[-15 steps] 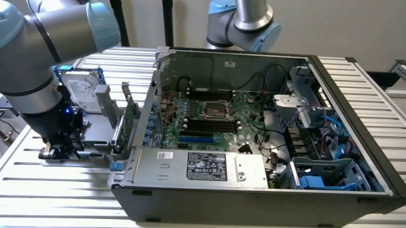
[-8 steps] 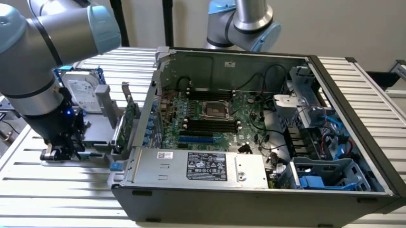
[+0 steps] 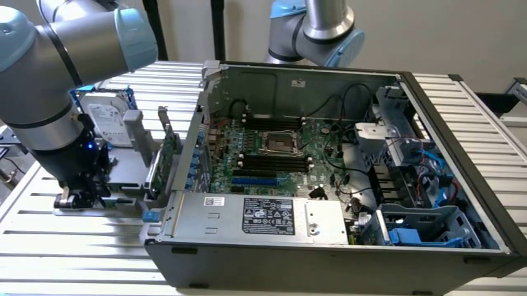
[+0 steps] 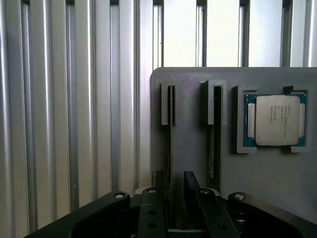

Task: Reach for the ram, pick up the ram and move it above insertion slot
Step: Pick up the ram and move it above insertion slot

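The end of the ram is enclosed by the holder's slotted post point(image 4: 165, 105), so the gripper should grab the ram next by the middle of its exposed upper edge point(image 4: 170, 189).
In the wrist view the ram point(image 4: 170, 144) is seen edge-on as a thin dark stick standing in a slot of a grey holder plate point(image 4: 190, 79). My gripper point(image 4: 174, 186) is open, and its two dark fingers point(image 4: 158, 182) stand on either side of the stick's near end, with a gap showing to each side. A second thin greenish stick point(image 4: 214, 148) stands in the neighbouring slot. In the exterior view the gripper point(image 3: 78, 198) is low over the holder, to the exterior view's left of the open computer case. The black memory slots point(image 3: 272, 163) lie on the motherboard inside the case.
A processor chip point(image 4: 276, 120) sits in a pocket of the holder. Also on the holder are a hard drive point(image 3: 107, 123) and an upright green expansion card point(image 3: 169, 148). The case wall point(image 3: 194, 142) rises between holder and motherboard. The table is ribbed metal point(image 3: 49, 246). A second arm point(image 3: 317, 31) stands behind.
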`<state>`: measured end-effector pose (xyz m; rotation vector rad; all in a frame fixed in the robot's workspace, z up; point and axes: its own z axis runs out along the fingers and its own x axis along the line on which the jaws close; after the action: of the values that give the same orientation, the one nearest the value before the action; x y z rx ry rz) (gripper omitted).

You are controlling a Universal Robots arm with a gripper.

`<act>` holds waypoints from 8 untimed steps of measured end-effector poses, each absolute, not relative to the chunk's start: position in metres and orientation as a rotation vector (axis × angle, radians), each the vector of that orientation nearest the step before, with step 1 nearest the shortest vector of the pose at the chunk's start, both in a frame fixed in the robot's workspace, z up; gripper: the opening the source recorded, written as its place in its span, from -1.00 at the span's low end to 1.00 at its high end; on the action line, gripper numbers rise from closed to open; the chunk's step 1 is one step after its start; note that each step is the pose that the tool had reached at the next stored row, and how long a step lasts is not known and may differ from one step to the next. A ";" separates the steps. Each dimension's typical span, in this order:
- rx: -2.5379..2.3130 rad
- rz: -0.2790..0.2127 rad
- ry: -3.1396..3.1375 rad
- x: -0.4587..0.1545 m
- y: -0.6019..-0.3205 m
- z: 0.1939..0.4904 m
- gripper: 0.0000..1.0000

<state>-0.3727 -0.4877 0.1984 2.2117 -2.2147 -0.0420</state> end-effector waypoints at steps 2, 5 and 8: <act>2.219 -0.042 -2.207 -0.373 -0.488 0.198 -0.39; 2.223 -0.042 -2.203 -0.373 -0.488 0.198 -0.39; 2.226 -0.042 -2.200 -0.373 -0.488 0.198 -0.69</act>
<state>-0.3727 -0.4877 0.1980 2.2255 -2.2005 -0.0418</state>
